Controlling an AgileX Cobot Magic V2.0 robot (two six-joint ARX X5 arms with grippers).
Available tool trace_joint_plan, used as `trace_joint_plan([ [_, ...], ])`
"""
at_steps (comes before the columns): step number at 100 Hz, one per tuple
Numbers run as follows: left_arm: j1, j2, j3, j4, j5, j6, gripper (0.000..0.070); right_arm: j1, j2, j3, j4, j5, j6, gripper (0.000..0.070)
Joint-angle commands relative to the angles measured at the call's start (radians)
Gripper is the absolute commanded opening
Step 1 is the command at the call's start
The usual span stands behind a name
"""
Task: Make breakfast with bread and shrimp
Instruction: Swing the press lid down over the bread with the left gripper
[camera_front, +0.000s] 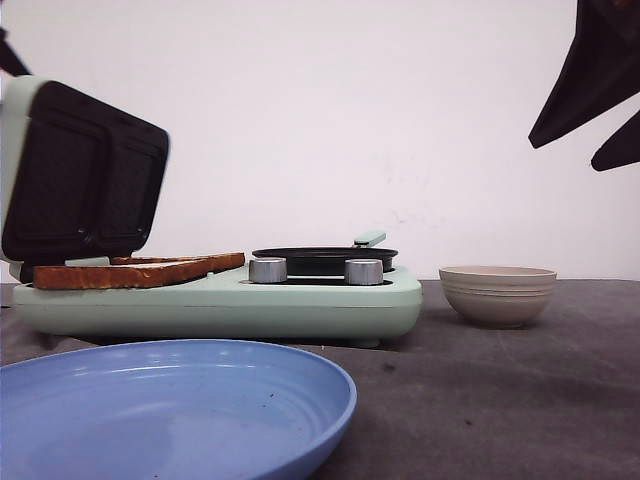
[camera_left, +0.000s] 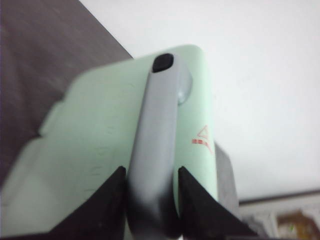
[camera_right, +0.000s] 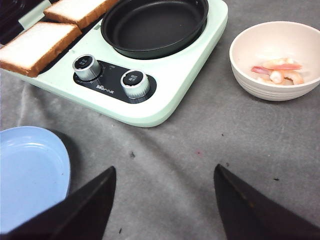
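My left gripper should keep its hold on the handle for now, because the lid (camera_front: 85, 175) is still raised high above the bread slices in the front view. It should first move about 15 cm across, toward the frying pan, and about 9 cm down to swing the lid over the bread, then let go.
Two untoasted white bread slices (camera_front: 130, 271) lie side by side on the open grill plate of a mint-green breakfast maker (camera_front: 220, 305); they also show in the right wrist view (camera_right: 37, 46). Its lid (camera_front: 80, 170) stands raised. My left gripper (camera_left: 151, 172) is shut on the lid's grey handle (camera_left: 157, 145). Shrimp (camera_right: 277, 70) lie in a beige bowl (camera_right: 275, 57), which stands right of the appliance (camera_front: 497, 294). My right gripper (camera_right: 165, 172) is open and empty, high above the grey cloth; only its dark fingers (camera_front: 600, 80) show in the front view.
A black round pan (camera_right: 152, 25) sits on the appliance's right half behind two silver knobs (camera_right: 135, 82). A blue plate (camera_front: 170, 410) lies at the front left, near the table's front edge. The table is covered by grey cloth (camera_right: 210, 140).
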Motion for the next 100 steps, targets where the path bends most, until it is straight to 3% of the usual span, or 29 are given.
trace_joint_plan([
  [1,-0.022,0.041,-0.01,-0.06,-0.064,0.115,0.0004,0.005,0.006,0.002,0.012,0.004,0.011,0.0386],
  [61,-0.348,0.053,-0.01,-0.181,-0.368,0.38,0.0004,0.005,0.006,0.002,0.011,0.003,0.014,0.0386],
  [100,-0.473,0.139,-0.01,-0.19,-0.422,0.409,0.0004,0.005,0.006,0.002,0.006,0.003,0.019,0.0387],
])
